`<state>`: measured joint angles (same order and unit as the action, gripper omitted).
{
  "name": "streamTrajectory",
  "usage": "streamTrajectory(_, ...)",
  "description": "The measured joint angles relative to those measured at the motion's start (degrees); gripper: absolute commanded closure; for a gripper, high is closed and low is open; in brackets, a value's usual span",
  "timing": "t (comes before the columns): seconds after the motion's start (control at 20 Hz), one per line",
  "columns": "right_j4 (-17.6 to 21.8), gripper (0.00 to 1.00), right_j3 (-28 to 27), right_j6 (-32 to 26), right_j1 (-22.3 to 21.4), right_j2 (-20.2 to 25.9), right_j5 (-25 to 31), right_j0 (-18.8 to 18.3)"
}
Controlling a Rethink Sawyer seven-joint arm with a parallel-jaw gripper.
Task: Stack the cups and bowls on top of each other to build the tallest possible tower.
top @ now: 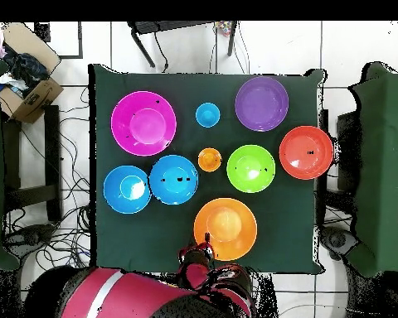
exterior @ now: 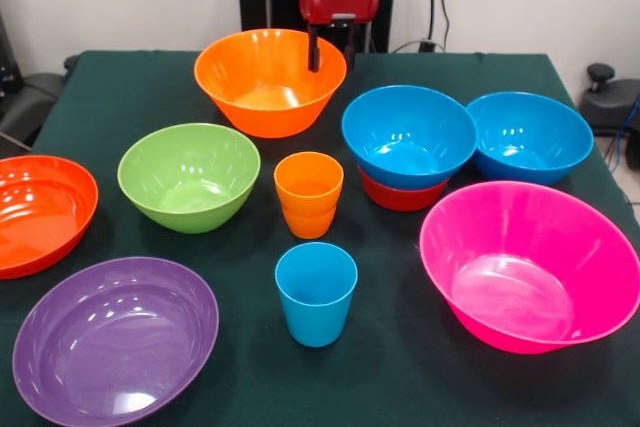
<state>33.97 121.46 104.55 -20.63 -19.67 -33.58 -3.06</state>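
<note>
The orange bowl (exterior: 268,82) needs to be stacked into the blue bowl on the pile, so I should grab it by its rim next.
My gripper (exterior: 332,55) hangs open and empty over the far rim of the orange bowl (exterior: 268,82); from above the gripper (top: 198,248) sits at that bowl's (top: 225,228) edge. A blue bowl (exterior: 408,135) rests on a red-orange bowl (exterior: 400,195), the only pile of bowls. Beside it stands a second blue bowl (exterior: 528,137). The lime green bowl (exterior: 188,175), another red-orange bowl (exterior: 40,212), the purple bowl (exterior: 115,339) and the large pink bowl (exterior: 530,267) stand singly. In the middle, orange cups (exterior: 308,194) look nested. The light blue cup (exterior: 315,292) stands alone.
A dark green cloth covers the table (exterior: 120,87), with bowls close to its left and right edges. In the overhead view a cardboard box (top: 24,79) and cables lie on the floor beside the table. Narrow gaps separate the bowls.
</note>
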Motion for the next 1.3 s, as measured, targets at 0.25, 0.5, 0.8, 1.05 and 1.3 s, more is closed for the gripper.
streamTrajectory(0.25,-0.01,0.0,-0.02,0.0,2.15,-0.68,-2.16,-0.01)
streamTrajectory(0.5,-0.02,0.0,-0.02,0.0,4.04,-1.45,-4.32,-0.01)
streamTrajectory(0.8,-0.02,0.0,-0.02,0.0,5.47,-2.34,-4.68,-0.01)
streamTrajectory(1.05,-0.06,1.0,-0.06,0.0,6.36,-3.59,-5.03,0.74)
streamTrajectory(1.3,-0.04,1.0,-0.02,0.0,6.33,-5.55,-6.94,2.37)
